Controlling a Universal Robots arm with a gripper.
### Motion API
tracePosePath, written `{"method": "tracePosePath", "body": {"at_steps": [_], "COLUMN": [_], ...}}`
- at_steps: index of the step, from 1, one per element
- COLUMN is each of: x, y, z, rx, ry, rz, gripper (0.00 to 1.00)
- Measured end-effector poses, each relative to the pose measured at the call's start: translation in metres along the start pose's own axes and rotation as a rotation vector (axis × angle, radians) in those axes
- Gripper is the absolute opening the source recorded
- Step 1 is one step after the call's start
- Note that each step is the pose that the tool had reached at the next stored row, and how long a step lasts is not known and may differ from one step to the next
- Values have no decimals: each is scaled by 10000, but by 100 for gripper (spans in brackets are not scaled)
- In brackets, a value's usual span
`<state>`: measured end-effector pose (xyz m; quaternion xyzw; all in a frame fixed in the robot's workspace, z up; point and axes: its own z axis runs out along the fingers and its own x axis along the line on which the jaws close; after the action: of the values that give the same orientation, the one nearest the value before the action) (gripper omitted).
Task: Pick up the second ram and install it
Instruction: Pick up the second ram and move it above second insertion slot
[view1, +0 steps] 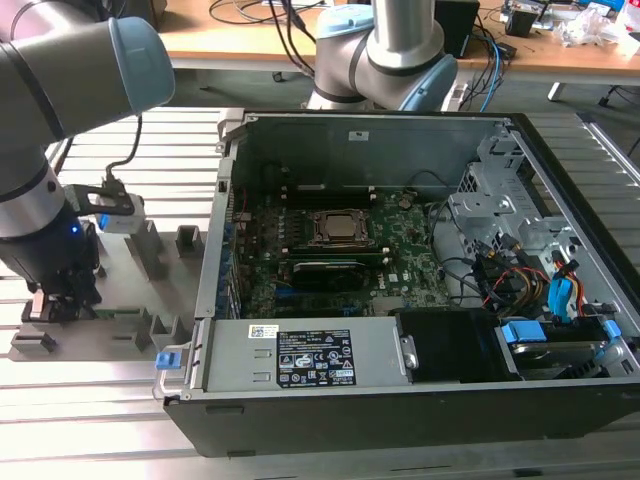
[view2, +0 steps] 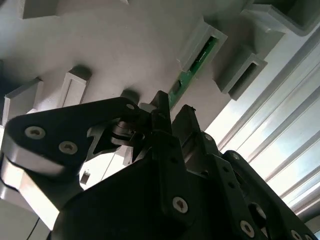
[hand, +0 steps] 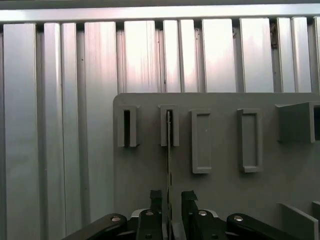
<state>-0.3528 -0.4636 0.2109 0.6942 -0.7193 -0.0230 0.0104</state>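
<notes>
Next, my gripper picks up the second ram by its top edge (hand: 169, 185) to install it, leaving the ram's lower edge free to seat in the motherboard.
The second ram (hand: 168, 150) is a thin green board standing on edge in a slot of the grey holder plate (hand: 225, 200). In the second wrist view its green edge (view2: 196, 59) runs from a holder block down between my fingers. My gripper (hand: 171, 197) straddles the stick's near end, one finger close against it and a small gap on the other side, so it stands open. In the exterior view my gripper (view1: 58, 298) is low over the holder plate (view1: 130, 335) at the exterior view's left, beside the open computer case (view1: 560, 400).
Inside the case lies the green motherboard (view1: 410, 245) with the CPU socket (view1: 340, 228) at its middle, and cables and drive bays at the exterior view's right. Several grey holder blocks (view1: 188, 240) rise from the plate. A second arm's base (view1: 385, 60) stands behind the case.
</notes>
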Motion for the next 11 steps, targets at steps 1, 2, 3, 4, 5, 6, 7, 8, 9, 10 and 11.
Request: {"method": "tracePosePath", "body": {"at_steps": [1, 2, 3, 4, 5, 6, 7, 8, 9, 10, 11], "x": [0, 1, 3, 6, 7, 7, 7, 7, 7, 8, 8], "y": [3, 7, 10, 18, 24, 25, 25, 25, 25, 25, 25], "z": [19, 39, 59, 89, 107, 108, 107, 108, 108, 108, 108], "rx": [1, 0, -1, -3, 3, 4, 2, 3, 3, 3, 2], "ry": [-1, -2, -3, -6, -11, -10, -9, -10, -9, -9, -9], "rz": [-11, -25, -40, -56, -59, -60, -60, -60, -60, -60, -60], "gripper": [30, 30, 30, 30, 30, 30, 30, 30, 30, 29, 22]}}
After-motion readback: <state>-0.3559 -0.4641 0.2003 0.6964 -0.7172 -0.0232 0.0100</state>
